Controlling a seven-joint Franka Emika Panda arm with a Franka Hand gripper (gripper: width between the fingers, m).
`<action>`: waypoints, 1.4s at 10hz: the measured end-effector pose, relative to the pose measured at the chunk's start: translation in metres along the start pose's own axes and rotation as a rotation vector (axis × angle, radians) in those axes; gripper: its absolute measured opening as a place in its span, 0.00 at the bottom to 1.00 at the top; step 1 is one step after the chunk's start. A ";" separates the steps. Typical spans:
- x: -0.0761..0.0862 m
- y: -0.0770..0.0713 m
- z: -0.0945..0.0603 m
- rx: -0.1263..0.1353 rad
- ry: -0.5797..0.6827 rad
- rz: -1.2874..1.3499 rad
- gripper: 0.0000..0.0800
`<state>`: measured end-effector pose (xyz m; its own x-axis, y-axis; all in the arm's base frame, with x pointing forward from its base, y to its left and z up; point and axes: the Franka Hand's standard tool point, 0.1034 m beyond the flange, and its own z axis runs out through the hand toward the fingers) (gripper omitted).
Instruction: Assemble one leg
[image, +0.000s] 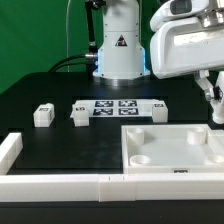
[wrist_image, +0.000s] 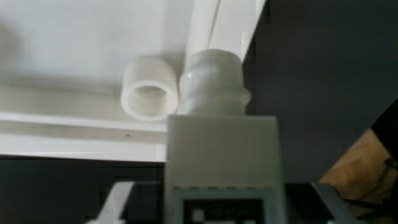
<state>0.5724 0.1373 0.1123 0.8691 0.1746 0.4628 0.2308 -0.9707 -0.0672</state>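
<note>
My gripper keeps holding the leg for now, since its rounded end stands beside the round corner socket and the leg would miss if I opened now. I should move the leg about 4 cm across, toward the socket, and lower it about 5 cm first, then let go.
My gripper hangs over the near right corner of the large white panel at the exterior view's right. In the wrist view the gripper is shut on the leg, a chunky white post with a black-and-white tag at its near end. The leg points away from the camera toward the panel. Its rounded tip sits right beside a round corner socket, next to the socket, not in it. A pale finger shows on each side of the leg. In the exterior view the leg is mostly cut off by the right edge of the picture.
The marker board lies mid-table, with a small white part at each end. Another small white leg stands to its left. A white L-shaped rail runs along the front edge. The robot base is behind.
</note>
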 end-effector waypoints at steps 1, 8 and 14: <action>-0.003 0.000 0.001 0.000 -0.003 0.000 0.36; 0.011 0.026 0.041 -0.018 0.054 0.015 0.36; 0.020 0.024 0.048 -0.013 0.065 0.018 0.36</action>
<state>0.6165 0.1253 0.0776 0.8426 0.1462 0.5183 0.2091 -0.9757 -0.0647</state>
